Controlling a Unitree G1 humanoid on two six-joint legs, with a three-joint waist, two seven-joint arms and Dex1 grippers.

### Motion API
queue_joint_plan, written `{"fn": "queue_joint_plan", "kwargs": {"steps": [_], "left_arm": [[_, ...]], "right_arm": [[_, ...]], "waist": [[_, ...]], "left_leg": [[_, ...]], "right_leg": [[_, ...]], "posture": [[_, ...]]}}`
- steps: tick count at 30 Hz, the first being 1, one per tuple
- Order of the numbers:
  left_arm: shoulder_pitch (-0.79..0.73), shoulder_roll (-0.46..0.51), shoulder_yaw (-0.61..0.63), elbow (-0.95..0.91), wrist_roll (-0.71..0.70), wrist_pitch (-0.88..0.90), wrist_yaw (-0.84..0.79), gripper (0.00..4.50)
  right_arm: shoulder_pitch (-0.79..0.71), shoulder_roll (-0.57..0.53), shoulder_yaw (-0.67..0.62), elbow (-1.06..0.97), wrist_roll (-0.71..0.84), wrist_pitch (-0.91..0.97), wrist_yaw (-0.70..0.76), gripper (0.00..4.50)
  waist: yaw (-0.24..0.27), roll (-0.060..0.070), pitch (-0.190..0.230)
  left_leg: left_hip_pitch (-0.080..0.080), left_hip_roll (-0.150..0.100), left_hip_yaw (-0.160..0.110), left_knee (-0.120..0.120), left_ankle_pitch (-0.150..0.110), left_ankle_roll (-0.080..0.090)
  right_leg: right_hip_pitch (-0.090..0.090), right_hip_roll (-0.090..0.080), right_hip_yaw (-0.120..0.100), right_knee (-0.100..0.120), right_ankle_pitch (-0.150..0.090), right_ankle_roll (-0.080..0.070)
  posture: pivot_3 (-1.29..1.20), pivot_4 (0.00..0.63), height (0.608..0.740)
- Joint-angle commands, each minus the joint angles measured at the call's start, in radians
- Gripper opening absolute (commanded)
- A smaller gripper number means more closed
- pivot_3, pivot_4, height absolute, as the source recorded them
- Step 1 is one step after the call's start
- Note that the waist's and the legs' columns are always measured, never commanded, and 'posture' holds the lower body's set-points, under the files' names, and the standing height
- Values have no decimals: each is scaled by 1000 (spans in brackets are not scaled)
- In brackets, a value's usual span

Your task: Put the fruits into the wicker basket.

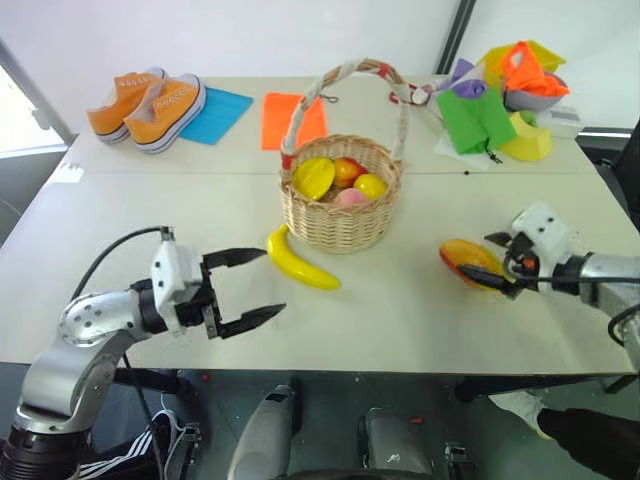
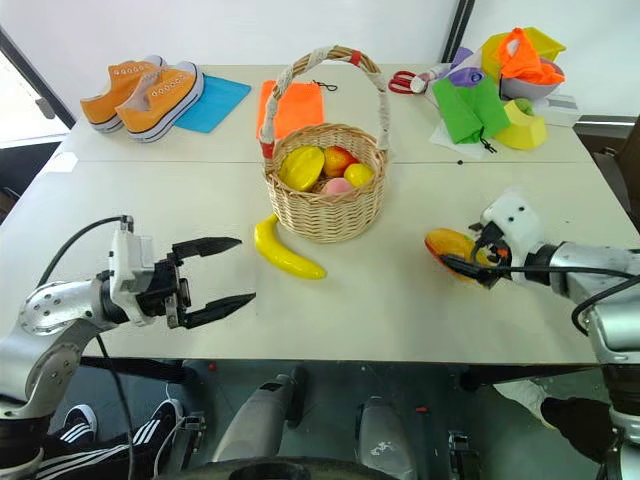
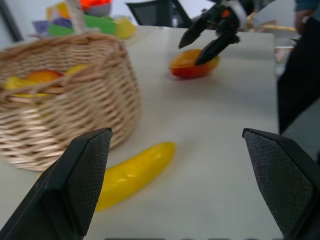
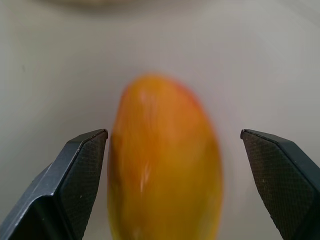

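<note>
My right gripper needs to grab the mango around its rounded middle (image 1: 470, 260) next, to get it into the wicker basket (image 1: 340, 226).
The wicker basket (image 1: 340, 226) stands mid-table and holds several fruits, among them a yellow one (image 1: 313, 177) and a pink one (image 1: 350, 198). A yellow banana (image 1: 300, 262) lies on the table just in front of the basket. My left gripper (image 1: 272, 282) is open and empty, pointing sideways at the banana from the left, a short way off. An orange-red mango (image 1: 466, 260) lies to the right. My right gripper (image 1: 478, 256) is open, with the mango (image 4: 165, 165) between its spread fingers and not clamped.
Orange sneakers (image 1: 150, 100) and a blue cloth (image 1: 216, 113) lie at the back left, an orange cloth (image 1: 293, 118) behind the basket. Green cloth (image 1: 474, 118), a yellow cup-like thing (image 1: 528, 140) and a bowl of cloths (image 1: 532, 80) crowd the back right.
</note>
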Motion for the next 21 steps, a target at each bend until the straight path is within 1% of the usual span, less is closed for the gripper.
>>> {"fn": "queue_joint_plan", "kwargs": {"steps": [1,4,7,10,11,12,14,16,17,19,20,21], "left_arm": [[-20,-11,-11,-14,6,-16,5,4500],[-16,-26,-12,-9,16,-19,25,4500],[-11,-40,-10,-10,28,-32,38,4500],[-9,-50,-8,-11,35,-35,52,4500],[-6,-53,-5,-12,33,-32,58,4500],[-2,-59,-2,-11,34,-35,67,4500],[2,-80,13,-2,33,-37,101,4500],[-2,-95,27,10,47,-50,133,4500],[1,-100,33,13,46,-47,144,4500],[17,-109,35,5,42,-46,156,4500],[29,-111,30,-2,42,-45,157,4500],[38,-116,22,-7,47,-48,161,4500]], "right_arm": [[21,16,-4,-23,-19,-22,-16,4447],[14,46,-11,-4,-30,-33,-49,4447],[8,53,-14,7,-32,-39,-48,4447],[-9,53,-11,34,-28,-40,-36,3676],[-12,50,-9,36,-31,-44,-33,3205],[-17,47,-9,40,-33,-48,-31,2888],[-25,43,-14,28,-24,-78,-4,2822],[-31,46,-30,-16,27,-71,39,2822],[-53,59,-45,-84,98,-47,67,2822],[-123,91,-50,-182,205,9,79,2822],[-164,111,-39,-212,235,30,69,2822],[-219,150,-15,-219,233,32,32,2822]], "waist": [[1,0,0],[2,0,0],[3,0,0],[4,0,0],[4,0,0],[4,0,0],[4,0,0],[4,0,0],[4,0,0],[-3,0,0],[-9,0,0],[-17,0,0]], "left_leg": [[0,0,0,0,0,0],[0,0,0,1,0,0],[0,0,0,1,0,0],[0,0,0,1,0,0],[0,0,0,1,0,0],[0,0,0,1,0,0],[0,0,0,1,0,0],[0,0,0,1,0,0],[0,0,0,1,0,0],[0,0,0,1,0,0],[0,0,0,1,0,0],[0,1,0,1,0,0]], "right_leg": [[0,0,0,0,1,1],[1,0,0,0,1,2],[1,0,0,0,1,2],[1,0,0,0,1,2],[1,1,0,0,1,2],[1,1,0,0,1,2],[1,1,0,0,1,2],[1,1,-1,0,1,2],[1,1,-1,0,1,2],[1,1,0,0,1,2],[2,1,0,0,1,2],[3,1,0,1,1,2]], "posture": [[0,150,740],[0,150,740],[0,150,740],[0,150,740],[0,150,740],[0,150,740],[0,150,740],[0,150,740],[0,150,740],[0,150,740],[0,150,740],[0,150,740]]}}
